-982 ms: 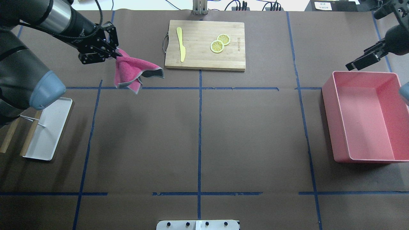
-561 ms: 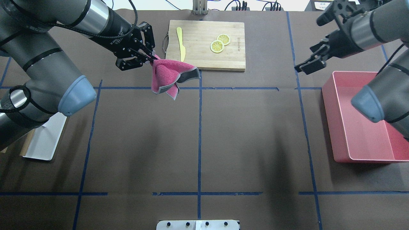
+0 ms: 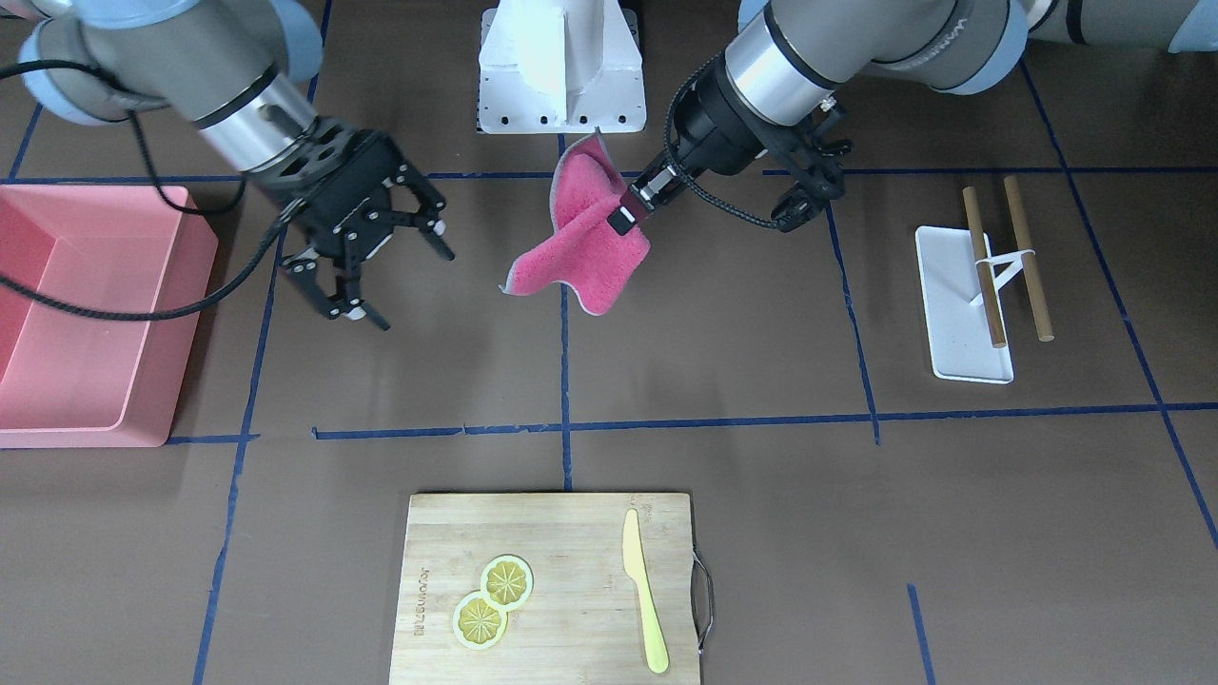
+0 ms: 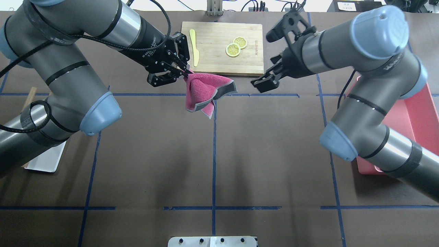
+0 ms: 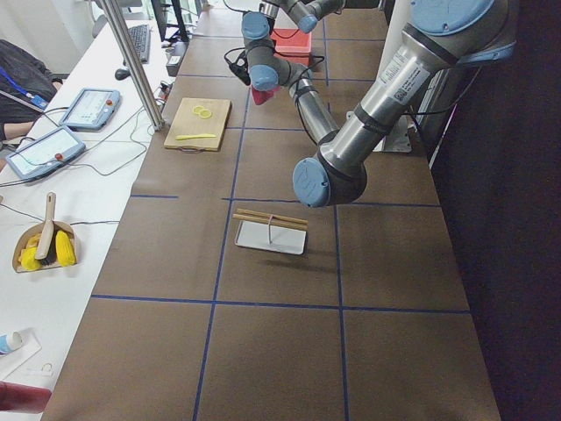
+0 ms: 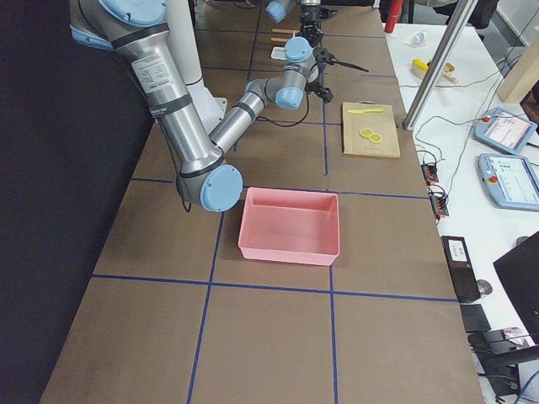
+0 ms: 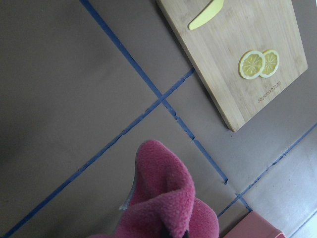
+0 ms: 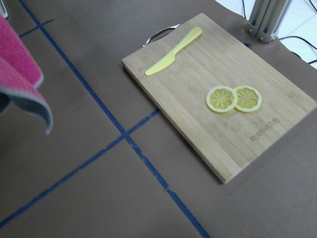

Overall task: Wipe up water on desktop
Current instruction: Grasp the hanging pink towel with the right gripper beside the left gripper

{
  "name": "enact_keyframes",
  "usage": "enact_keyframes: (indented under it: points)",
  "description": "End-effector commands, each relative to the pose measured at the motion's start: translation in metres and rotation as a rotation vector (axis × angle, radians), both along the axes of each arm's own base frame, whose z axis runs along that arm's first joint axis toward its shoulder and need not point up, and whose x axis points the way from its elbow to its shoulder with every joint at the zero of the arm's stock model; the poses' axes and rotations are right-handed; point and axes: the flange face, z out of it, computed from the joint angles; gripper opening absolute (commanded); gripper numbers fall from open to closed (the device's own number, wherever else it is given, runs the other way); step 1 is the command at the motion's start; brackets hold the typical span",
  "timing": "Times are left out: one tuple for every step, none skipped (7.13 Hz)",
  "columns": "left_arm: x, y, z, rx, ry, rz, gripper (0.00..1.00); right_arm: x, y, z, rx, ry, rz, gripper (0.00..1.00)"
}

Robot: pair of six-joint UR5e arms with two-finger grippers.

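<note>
My right gripper should next grab the hanging cloth right beside my left gripper. That will let my right arm take the cloth over to the pink bin.
The desktop is dark brown with blue tape lines; I see no water on it. My left gripper is shut on a corner of a pink cloth with a grey edge and holds it hanging above the desktop, just in front of the cutting board. In the front-facing view the left gripper and cloth show near the centre line. My right gripper is open and empty, a short way from the cloth, also seen from overhead. The cloth fills the left wrist view's bottom and the right wrist view's left edge.
A bamboo cutting board with a yellow knife and two lemon slices lies at the far middle. A pink bin stands on the robot's right. A white tray with two sticks lies on its left.
My left gripper has carried the cloth rightward to the centre line. My right arm has swung left from above the pink bin to near the cloth.
</note>
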Motion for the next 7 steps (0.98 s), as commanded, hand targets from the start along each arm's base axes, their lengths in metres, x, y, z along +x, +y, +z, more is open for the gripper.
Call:
enact_keyframes:
  points:
    - [0.009, 0.009, -0.016, -0.009, 0.021, 0.013, 0.02, -0.026, 0.022, -0.021, 0.024, -0.024, 0.006, 1.00]
    - [0.009, 0.010, -0.022, -0.016, 0.028, 0.012, 0.02, -0.034, 0.033, -0.025, 0.038, -0.029, 0.007, 1.00]
    - [0.009, 0.010, -0.023, -0.015, 0.029, 0.012, 0.02, -0.042, 0.045, -0.029, 0.049, -0.032, 0.008, 1.00]
    - [0.009, 0.010, -0.023, -0.014, 0.030, 0.012, 0.02, -0.049, 0.053, -0.031, 0.056, -0.033, 0.002, 1.00]
    - [0.010, 0.011, -0.023, -0.009, 0.034, 0.015, 0.02, -0.055, 0.058, -0.031, 0.066, -0.030, 0.000, 1.00]
    - [0.010, 0.011, -0.023, -0.008, 0.037, 0.015, 0.02, -0.059, 0.062, -0.031, 0.073, -0.027, 0.002, 1.00]
    - [0.009, 0.010, -0.022, -0.006, 0.037, 0.014, 0.02, -0.064, 0.065, -0.031, 0.077, -0.022, 0.005, 1.00]
